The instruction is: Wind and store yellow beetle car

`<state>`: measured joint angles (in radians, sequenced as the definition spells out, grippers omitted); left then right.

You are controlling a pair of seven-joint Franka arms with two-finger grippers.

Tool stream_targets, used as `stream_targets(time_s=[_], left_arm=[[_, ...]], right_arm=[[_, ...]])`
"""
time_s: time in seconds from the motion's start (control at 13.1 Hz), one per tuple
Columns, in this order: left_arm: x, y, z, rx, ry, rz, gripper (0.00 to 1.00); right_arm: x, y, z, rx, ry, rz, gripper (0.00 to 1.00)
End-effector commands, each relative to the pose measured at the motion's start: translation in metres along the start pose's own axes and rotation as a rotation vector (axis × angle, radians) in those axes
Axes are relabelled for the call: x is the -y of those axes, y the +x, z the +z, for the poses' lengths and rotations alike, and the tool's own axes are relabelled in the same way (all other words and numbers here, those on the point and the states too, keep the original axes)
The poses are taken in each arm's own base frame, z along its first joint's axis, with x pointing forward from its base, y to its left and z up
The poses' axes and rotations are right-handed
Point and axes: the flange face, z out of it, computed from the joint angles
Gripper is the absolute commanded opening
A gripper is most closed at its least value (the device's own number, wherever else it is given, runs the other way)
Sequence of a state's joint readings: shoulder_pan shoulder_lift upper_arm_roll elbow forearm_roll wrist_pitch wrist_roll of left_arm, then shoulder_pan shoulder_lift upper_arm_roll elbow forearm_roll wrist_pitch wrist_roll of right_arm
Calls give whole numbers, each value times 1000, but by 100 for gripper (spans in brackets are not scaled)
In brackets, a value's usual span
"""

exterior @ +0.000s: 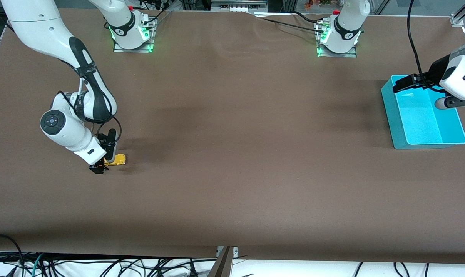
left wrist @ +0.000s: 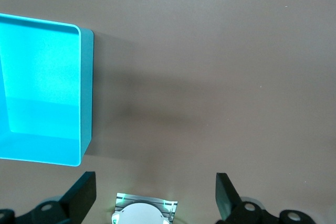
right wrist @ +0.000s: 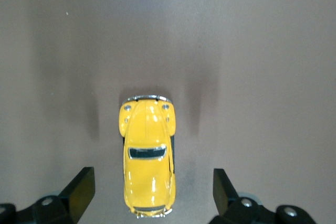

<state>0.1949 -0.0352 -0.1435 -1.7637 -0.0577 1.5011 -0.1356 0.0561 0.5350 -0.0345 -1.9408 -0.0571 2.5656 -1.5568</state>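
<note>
The yellow beetle car needs to be wound, so my right gripper will next grab it by the sides of its rear half (exterior: 111,161) (right wrist: 149,183).
The yellow beetle car (exterior: 119,159) stands on its wheels on the brown table near the right arm's end. My right gripper (exterior: 105,154) is low over it and open. In the right wrist view the car (right wrist: 148,156) has its rear half between the two fingers (right wrist: 81,186), which stand apart from its sides. The teal bin (exterior: 391,113) sits at the left arm's end and holds nothing. My left gripper (exterior: 423,93) hangs open and empty over the bin's edge that lies farther from the front camera. The left wrist view shows the bin (left wrist: 87,93) beside that gripper (left wrist: 155,184).
The two arm bases (exterior: 132,34) (exterior: 338,38) stand along the table edge farthest from the front camera. The left arm's base plate also shows in the left wrist view (left wrist: 146,208). Cables (exterior: 101,265) lie below the table's near edge.
</note>
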Motion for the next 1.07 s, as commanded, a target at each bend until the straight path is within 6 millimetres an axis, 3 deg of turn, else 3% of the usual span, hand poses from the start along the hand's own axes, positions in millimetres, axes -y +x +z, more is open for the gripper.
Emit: stream_targets(time_s=[0.0,0.08,0.3,0.46,0.53,0.61,0.99], left_arm=[[0,-2,-8,-7,-27,20,100],[0,-2,-8,-7,-27,18,100],[1,-2,-8,-7,-27,17,100],[0,-2,-8,-7,-27,17,100],[1,-2,-8,-7,-27,17,100],[1,-2,-8,-7,-27,17,100],[3,-2,-9,-7,-30,13,100]], right_arm=[[5,-5,7,-13,-14,-12,99],[5,-5,8,-13,-16,-15,95],[5,-8,8,-14,-16,-36,63],[6,-8,9,-15,-7,-33,20],[7,-8,10,-16,-4,-29,4],[7,-8,9,-16,-5,-23,0],[13,-11,15,-30,44,11,0]])
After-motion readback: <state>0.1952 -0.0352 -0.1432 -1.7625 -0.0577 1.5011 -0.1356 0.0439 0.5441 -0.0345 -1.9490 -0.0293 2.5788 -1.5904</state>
